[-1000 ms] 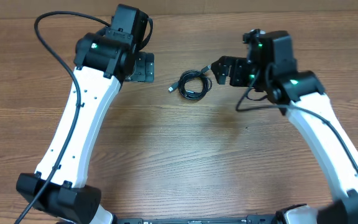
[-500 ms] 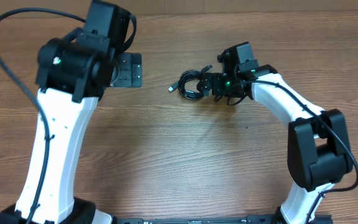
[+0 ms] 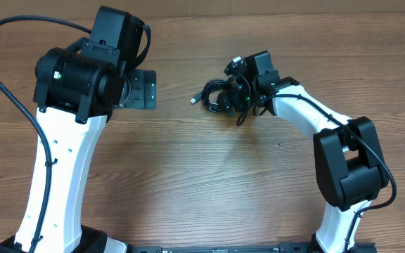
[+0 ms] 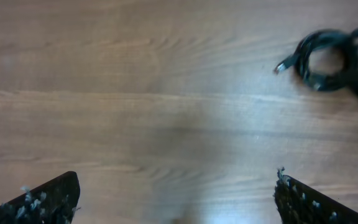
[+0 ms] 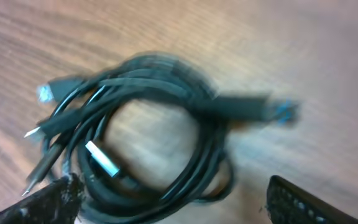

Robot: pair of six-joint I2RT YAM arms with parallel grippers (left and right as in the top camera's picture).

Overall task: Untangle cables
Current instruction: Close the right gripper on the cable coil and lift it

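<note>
The right gripper picks up the coil's near edge (image 3: 230, 95) (image 5: 171, 200) next, which leaves the other loops free for my left gripper to untangle.
The cables (image 3: 208, 93) lie as one small black coil on the wood table, a plug end (image 3: 193, 100) sticking out to the left. My right gripper (image 3: 228, 97) is down at the coil's right side. In the right wrist view the coil (image 5: 160, 106) fills the frame, blurred. Its near edge lies between my fingers (image 5: 42, 202), and the right gripper (image 5: 173, 208) is open, with silver plug tips (image 5: 101, 158) showing. My left gripper (image 3: 145, 89) hovers left of the coil, apart from it. The left gripper (image 4: 176, 205) is open over bare wood, the coil (image 4: 328, 59) far up to the right.
Thick black robot cable (image 3: 5, 67) arcs from the left arm over the table's left side. The table's wood runs on behind both grippers.
My right arm has swung left and down onto the coil, fingers now straddling its near edge. The left arm shifted slightly left. The coil has hardly moved.
</note>
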